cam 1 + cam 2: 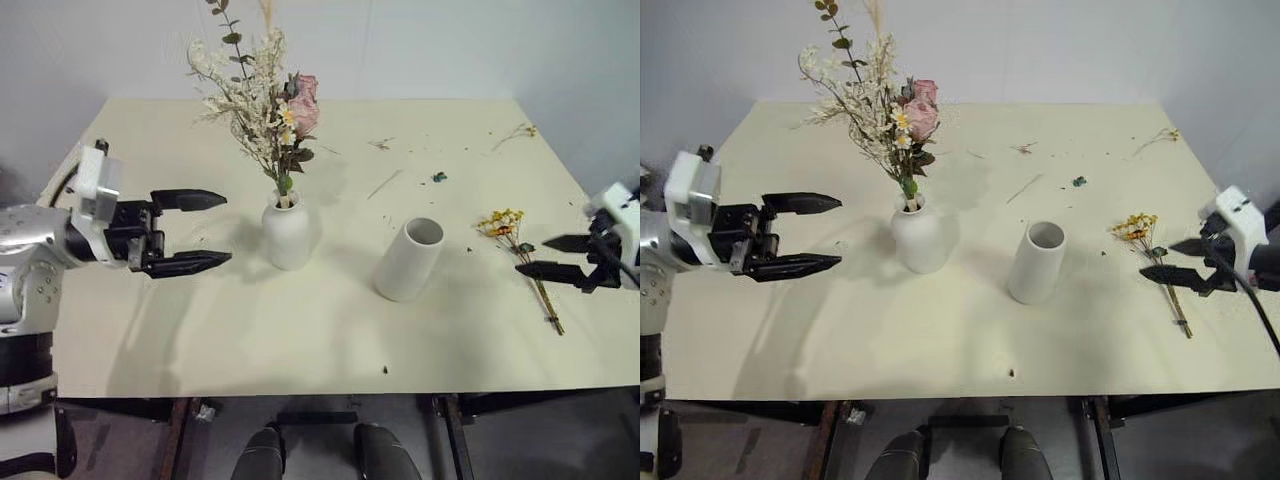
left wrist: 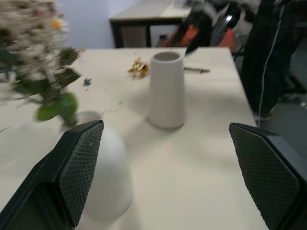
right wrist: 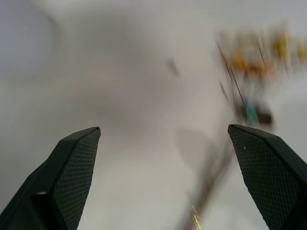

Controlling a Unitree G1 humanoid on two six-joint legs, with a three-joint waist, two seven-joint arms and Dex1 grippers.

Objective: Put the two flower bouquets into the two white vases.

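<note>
My right gripper isn't ready to close on the small yellow-orange bouquet (image 1: 520,252): it must go lower, as the stems lie on the tabletop below its open fingers.
The large bouquet (image 1: 262,102) of pink roses and cream sprigs stands upright in the rounded white vase (image 1: 289,233). My left gripper (image 1: 205,231) hangs open to the left of that vase, pointing at it, apart from it. The plain cylinder vase (image 1: 409,259) stands empty near the table's middle. The small yellow-orange bouquet (image 1: 520,252) lies flat on the table at the right. My right gripper (image 1: 537,256) is open beside its stems, with nothing between the fingers. In the right wrist view the yellow flowers (image 3: 259,57) are blurred.
Loose dried twigs (image 1: 385,183) and small bits (image 1: 439,177) lie scattered on the far half of the cream table (image 1: 300,340). Another twig (image 1: 515,132) lies near the far right corner. A wall stands behind the table.
</note>
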